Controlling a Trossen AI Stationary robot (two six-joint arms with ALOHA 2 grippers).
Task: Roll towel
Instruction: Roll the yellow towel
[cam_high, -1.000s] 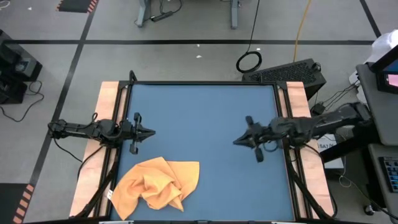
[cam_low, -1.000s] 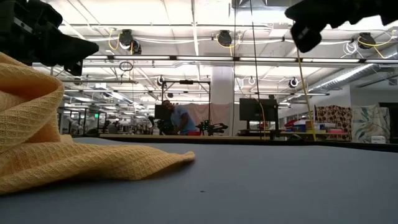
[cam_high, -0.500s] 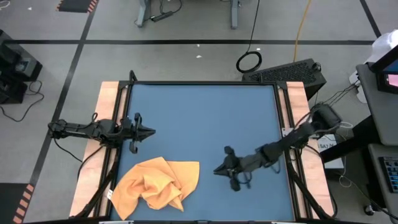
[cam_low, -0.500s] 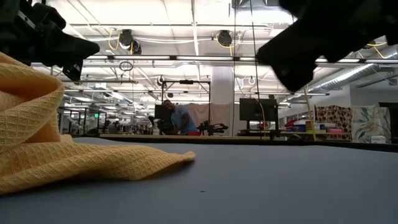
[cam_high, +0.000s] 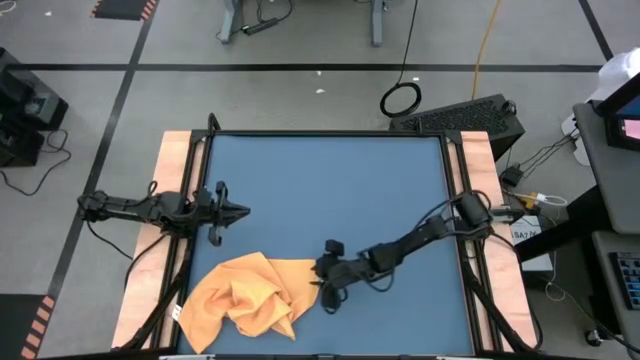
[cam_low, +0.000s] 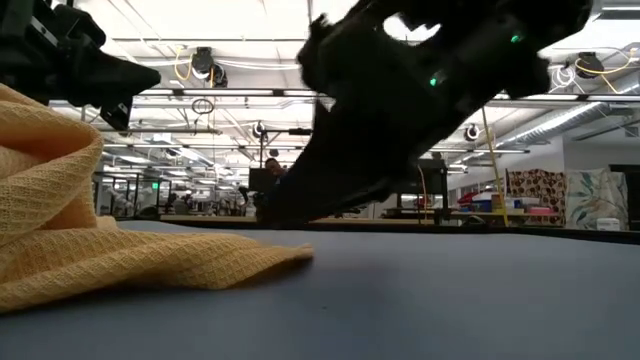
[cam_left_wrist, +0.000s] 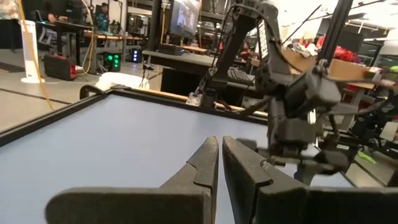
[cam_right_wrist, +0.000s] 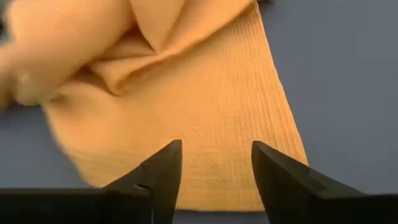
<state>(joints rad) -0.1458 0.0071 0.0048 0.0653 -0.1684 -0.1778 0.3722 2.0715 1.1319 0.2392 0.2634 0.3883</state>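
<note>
Next, my right gripper grabs the orange-yellow towel (cam_high: 250, 300) by its flat single-layer edge (cam_high: 312, 272), to open out the loose folds for rolling.
The orange-yellow towel (cam_high: 250, 300) lies crumpled in loose folds on the blue table at its near left. It also shows in the low view (cam_low: 100, 250) and the right wrist view (cam_right_wrist: 186, 93). A small white tag (cam_high: 176, 313) shows at its left edge. My right gripper (cam_high: 318, 276) is open just above the towel's right edge, its fingers (cam_right_wrist: 163, 171) standing over the flat single-layer part. It touches nothing that I can see. My left gripper (cam_high: 244, 212) is shut and empty, above the table's left side, far of the towel.
The blue table top (cam_high: 330, 190) is framed by a black rim and wooden side rails (cam_high: 170, 170). My right arm (cam_high: 420, 238) stretches low across the near right part. The far half and middle of the table are bare.
My right gripper has swept from the table's right side toward the near left, coming down to the towel's right edge. The towel has not moved.
</note>
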